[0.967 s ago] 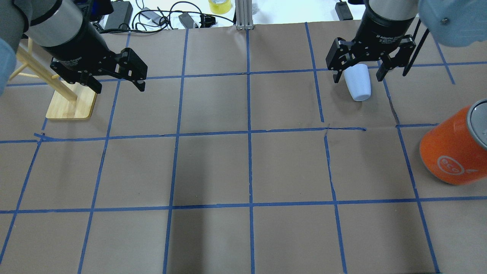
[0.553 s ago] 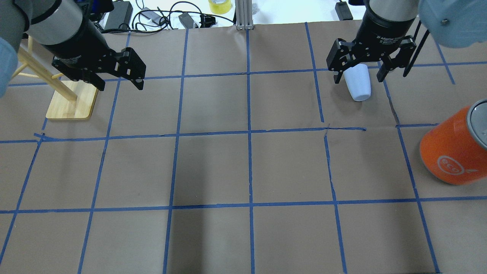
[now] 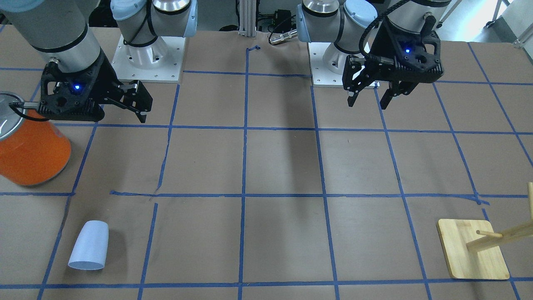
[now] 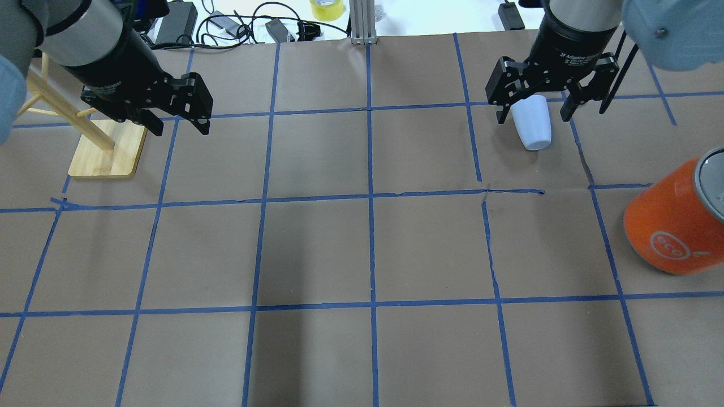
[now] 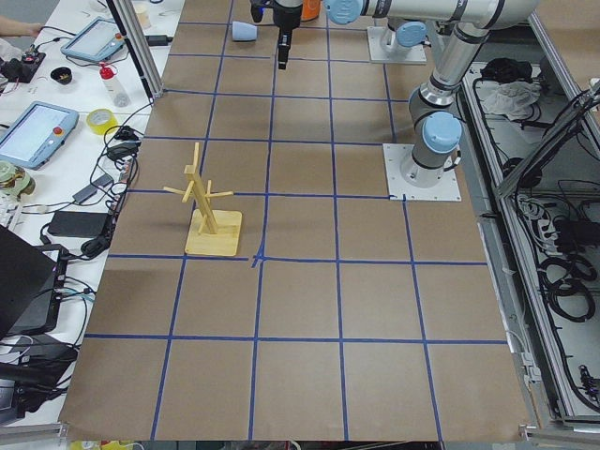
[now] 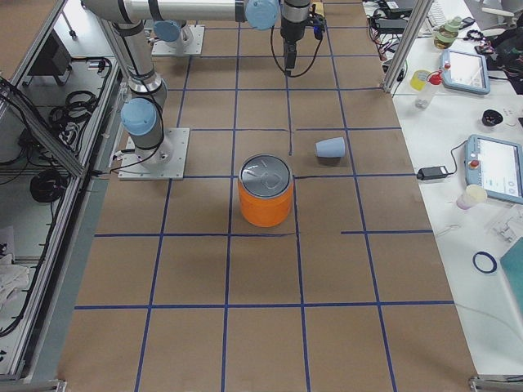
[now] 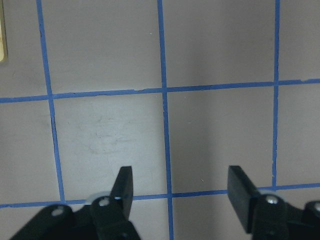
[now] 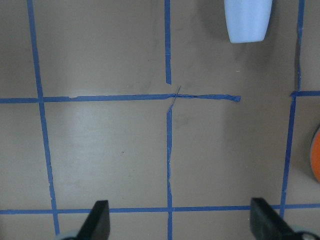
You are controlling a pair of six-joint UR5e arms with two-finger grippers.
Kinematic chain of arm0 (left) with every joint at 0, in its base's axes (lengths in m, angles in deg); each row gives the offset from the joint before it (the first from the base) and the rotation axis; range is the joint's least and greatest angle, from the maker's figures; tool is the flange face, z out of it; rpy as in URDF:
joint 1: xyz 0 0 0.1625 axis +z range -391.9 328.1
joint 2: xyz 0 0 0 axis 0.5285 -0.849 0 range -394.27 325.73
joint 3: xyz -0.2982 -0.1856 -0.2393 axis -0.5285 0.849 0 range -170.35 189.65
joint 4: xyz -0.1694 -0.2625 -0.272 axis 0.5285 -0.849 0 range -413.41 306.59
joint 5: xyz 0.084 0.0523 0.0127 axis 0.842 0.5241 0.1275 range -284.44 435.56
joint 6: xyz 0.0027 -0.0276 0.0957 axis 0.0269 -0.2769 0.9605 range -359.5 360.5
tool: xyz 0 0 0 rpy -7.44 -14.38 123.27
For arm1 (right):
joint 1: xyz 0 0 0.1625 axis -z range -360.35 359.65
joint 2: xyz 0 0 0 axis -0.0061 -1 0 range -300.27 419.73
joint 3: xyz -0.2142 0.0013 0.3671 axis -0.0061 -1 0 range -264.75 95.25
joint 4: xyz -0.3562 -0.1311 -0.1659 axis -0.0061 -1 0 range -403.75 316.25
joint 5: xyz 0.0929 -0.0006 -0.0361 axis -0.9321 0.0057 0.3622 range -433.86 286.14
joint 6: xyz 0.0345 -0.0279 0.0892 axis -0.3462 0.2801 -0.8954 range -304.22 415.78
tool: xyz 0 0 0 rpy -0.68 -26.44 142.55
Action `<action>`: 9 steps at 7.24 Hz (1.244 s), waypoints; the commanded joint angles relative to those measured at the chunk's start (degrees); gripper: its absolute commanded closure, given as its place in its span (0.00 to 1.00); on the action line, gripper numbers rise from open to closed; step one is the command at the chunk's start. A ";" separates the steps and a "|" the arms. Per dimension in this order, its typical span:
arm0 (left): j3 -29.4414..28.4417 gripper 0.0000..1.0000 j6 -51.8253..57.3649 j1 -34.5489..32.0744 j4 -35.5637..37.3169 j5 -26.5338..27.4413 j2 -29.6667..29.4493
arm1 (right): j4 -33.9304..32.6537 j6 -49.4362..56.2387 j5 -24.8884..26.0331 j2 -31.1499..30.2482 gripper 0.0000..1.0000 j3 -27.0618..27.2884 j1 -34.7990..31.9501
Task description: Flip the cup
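The cup (image 3: 120,112) needs to be flipped, so my right gripper should grab the sides of its body (image 3: 89,244) next.
The pale blue-white cup (image 4: 533,127) lies on its side at the far right of the table, wide mouth pointing away from the robot. It also shows in the front view (image 3: 88,246), the right side view (image 6: 330,148), the left side view (image 5: 246,31) and the right wrist view (image 8: 247,20). My right gripper (image 4: 533,117) hangs open and empty well above the table, nearer the robot than the cup (image 3: 120,112). My left gripper (image 4: 178,128) is open and empty over the table's far left (image 3: 368,103), its fingers wide apart in the left wrist view (image 7: 180,192).
A large orange can (image 4: 673,226) (image 3: 33,154) with a silver top stands at the right edge, nearer the robot than the cup. A wooden peg stand (image 4: 107,150) sits at the far left (image 3: 472,250). Cables and a yellow tape roll (image 4: 327,8) lie beyond the table's far edge.
My left gripper has stayed nearly in place, its fingers closing slightly. The right gripper has shifted only a little. The cup has not moved.
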 commanded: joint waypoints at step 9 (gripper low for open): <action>-0.09 0.00 -2.02 0.00 -0.18 -0.03 0.08 | -15.07 3.95 -0.28 8.24 0.00 5.08 8.81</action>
